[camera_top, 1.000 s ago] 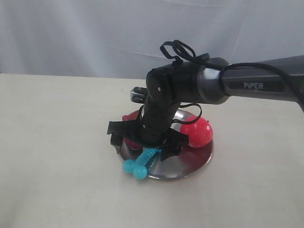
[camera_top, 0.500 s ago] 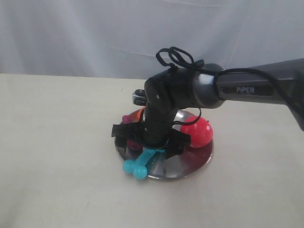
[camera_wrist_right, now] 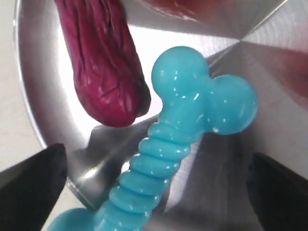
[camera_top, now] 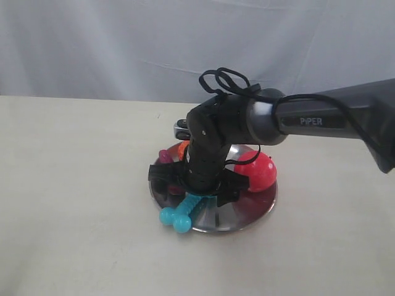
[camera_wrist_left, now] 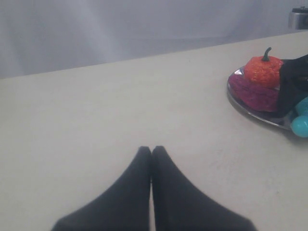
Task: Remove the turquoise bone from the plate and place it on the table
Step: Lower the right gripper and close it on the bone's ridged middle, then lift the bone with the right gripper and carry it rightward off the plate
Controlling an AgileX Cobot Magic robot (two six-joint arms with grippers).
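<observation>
My right gripper should close on the ribbed body of the bone now. The gripper's fingers are on either side of the bone's body, low over the plate.
The turquoise bone (camera_top: 184, 213) lies at the plate's (camera_top: 250, 213) front-left rim, with one knobbed end sticking out over the table (camera_top: 74, 185). My right gripper (camera_top: 199, 190) points straight down over the bone's shaft. In the right wrist view the ribbed bone (camera_wrist_right: 166, 163) runs between the two dark fingertips (camera_wrist_right: 33, 185), which stand wide apart and clear of it, so the right gripper (camera_wrist_right: 156, 192) is open. My left gripper (camera_wrist_left: 151, 150) is shut and empty, well above the table left of the plate (camera_wrist_left: 250, 109). The bone's knobs (camera_wrist_left: 301, 120) show at the left wrist view's edge.
On the plate beside the bone lie a dark purple toy vegetable (camera_wrist_right: 103, 72), an orange-red pumpkin-like toy (camera_wrist_left: 262, 70) and a red apple (camera_top: 259, 171). A small metal camera (camera_top: 181, 128) sits on my right gripper. A white curtain backs the table.
My right arm has sunk a little and its open fingers have come down around the bone's shaft. The bone and the other toys have not moved.
</observation>
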